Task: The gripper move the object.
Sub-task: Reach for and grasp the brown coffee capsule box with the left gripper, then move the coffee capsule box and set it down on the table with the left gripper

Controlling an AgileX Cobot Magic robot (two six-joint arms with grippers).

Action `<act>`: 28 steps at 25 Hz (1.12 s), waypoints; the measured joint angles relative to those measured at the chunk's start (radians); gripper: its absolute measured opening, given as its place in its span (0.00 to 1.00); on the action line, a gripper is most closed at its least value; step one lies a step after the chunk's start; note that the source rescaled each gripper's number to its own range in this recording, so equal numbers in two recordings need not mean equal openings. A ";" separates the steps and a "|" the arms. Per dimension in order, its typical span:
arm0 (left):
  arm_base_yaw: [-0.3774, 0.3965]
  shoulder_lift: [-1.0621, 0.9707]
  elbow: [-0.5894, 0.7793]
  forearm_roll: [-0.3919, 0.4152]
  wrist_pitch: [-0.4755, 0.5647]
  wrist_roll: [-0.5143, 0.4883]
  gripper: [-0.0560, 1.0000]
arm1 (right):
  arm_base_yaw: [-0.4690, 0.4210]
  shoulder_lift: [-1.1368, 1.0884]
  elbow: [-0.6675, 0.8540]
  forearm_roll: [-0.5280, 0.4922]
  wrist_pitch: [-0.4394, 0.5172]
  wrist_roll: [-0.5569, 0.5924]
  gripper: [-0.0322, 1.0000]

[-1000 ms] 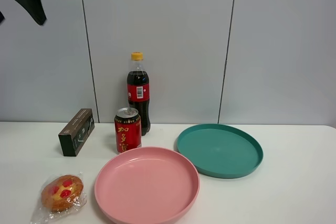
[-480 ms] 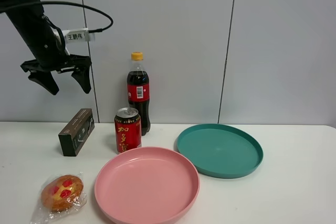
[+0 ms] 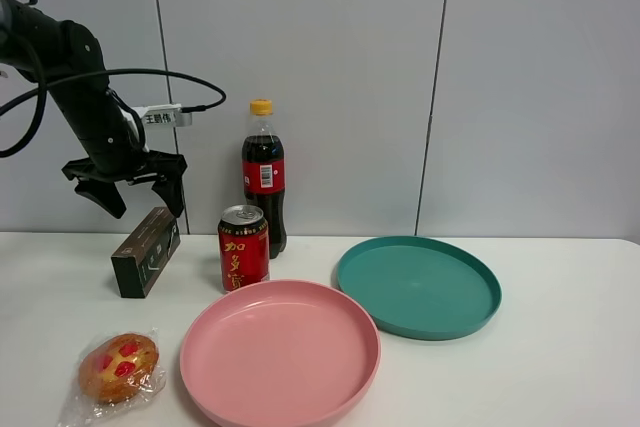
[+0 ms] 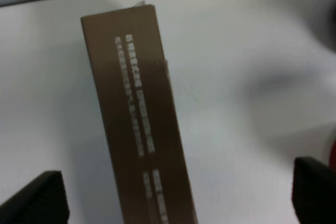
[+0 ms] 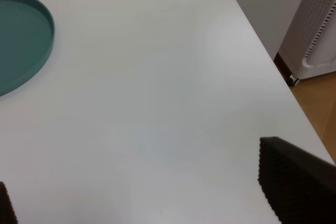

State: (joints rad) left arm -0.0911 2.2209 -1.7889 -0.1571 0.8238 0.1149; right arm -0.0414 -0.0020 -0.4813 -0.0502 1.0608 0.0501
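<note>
The long dark box needs to be moved, so my left gripper should grab it next by its middle (image 4: 151,164), across the box's lettered side (image 4: 134,95).
The long dark brown-and-green box (image 3: 147,250) lies on the white table at the left, left of the red can. My left gripper (image 3: 146,205) hangs just above the box's far end with its jaws wide open, not touching it. In the left wrist view the box (image 4: 137,124) runs lengthwise between the two black fingertips (image 4: 37,198), with the left gripper (image 4: 176,200) open over it. My right gripper (image 5: 152,192) is open and empty above bare table near the right edge. It is out of the exterior view.
A red can (image 3: 243,247) and a cola bottle (image 3: 264,175) stand right of the box. A pink plate (image 3: 205,347) and a teal plate (image 3: 478,282) (image 5: 44,40) lie in front and right. A wrapped bun (image 3: 119,367) lies front left. The table's right edge (image 5: 273,72) drops to the floor.
My left arm has come down from the top left of the view, with its jaws open, to just above the box's far end. The objects on the table have not moved.
</note>
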 joint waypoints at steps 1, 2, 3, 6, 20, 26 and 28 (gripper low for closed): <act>0.000 0.009 0.000 0.000 -0.005 0.000 1.00 | 0.000 0.000 0.000 0.000 0.000 0.000 1.00; 0.000 0.017 0.000 0.000 -0.010 0.000 1.00 | 0.000 0.000 0.000 0.000 0.000 0.000 1.00; 0.000 0.029 0.000 0.000 -0.014 0.000 1.00 | 0.000 0.000 0.000 0.000 0.000 0.000 1.00; -0.006 0.063 0.000 0.003 -0.017 0.005 1.00 | 0.000 0.000 0.000 0.000 0.000 0.000 1.00; -0.042 0.122 -0.004 0.172 -0.052 0.015 0.19 | 0.000 0.000 0.000 0.000 0.000 0.000 1.00; -0.058 0.095 -0.052 0.300 0.059 0.014 0.05 | 0.000 0.000 0.000 0.000 0.000 0.000 1.00; -0.058 0.064 -0.097 0.339 0.128 0.002 0.05 | 0.000 0.000 0.000 0.000 0.000 0.000 1.00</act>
State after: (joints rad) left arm -0.1493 2.2850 -1.8863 0.1823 0.9517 0.1169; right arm -0.0414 -0.0020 -0.4813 -0.0502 1.0608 0.0501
